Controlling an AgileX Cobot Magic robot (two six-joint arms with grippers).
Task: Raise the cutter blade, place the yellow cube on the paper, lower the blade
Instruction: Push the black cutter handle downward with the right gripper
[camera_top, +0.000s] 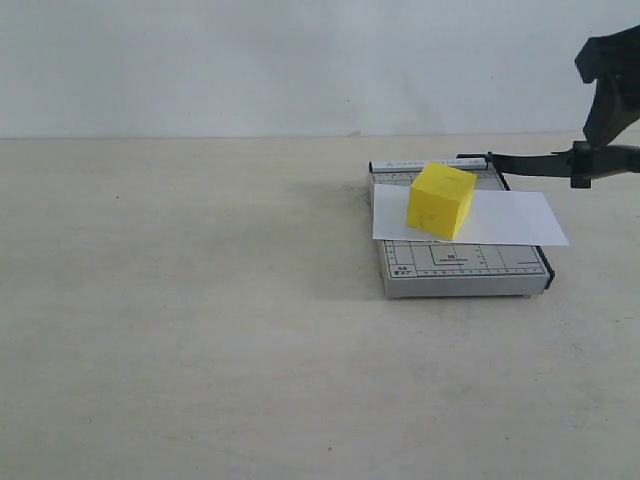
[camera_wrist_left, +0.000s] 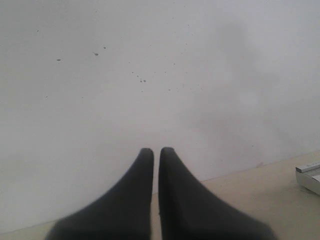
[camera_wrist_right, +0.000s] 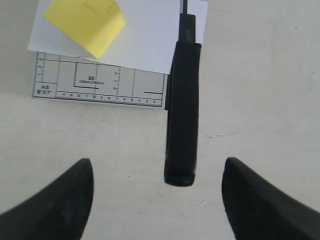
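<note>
My right gripper's fingers are above the thick black handle (camera_top: 608, 160) of the cutter blade (camera_top: 540, 160). My right gripper needs to go lower before it closes.
The yellow cube (camera_top: 441, 200) (camera_wrist_right: 85, 22) rests on the paper (camera_top: 515, 218) (camera_wrist_right: 145, 40), which lies across the grey gridded trimmer base (camera_top: 460, 262) (camera_wrist_right: 100, 82). The cutter blade (camera_top: 540, 160) stands raised from its hinge at the back of the base, with its thick black handle (camera_wrist_right: 182, 115) reaching out to the right. My right gripper (camera_top: 598, 140) (camera_wrist_right: 157, 161) hangs just above the handle's end. It is open, with a finger well clear on each side and nothing gripped. My left gripper (camera_wrist_left: 156, 149) is shut and empty, facing the wall, and does not show in the exterior view.
The trimmer sits right of centre on a pale tabletop (camera_top: 200, 330), with a white wall behind. One corner of the base (camera_wrist_left: 311, 175) shows at the edge of the left wrist view.
</note>
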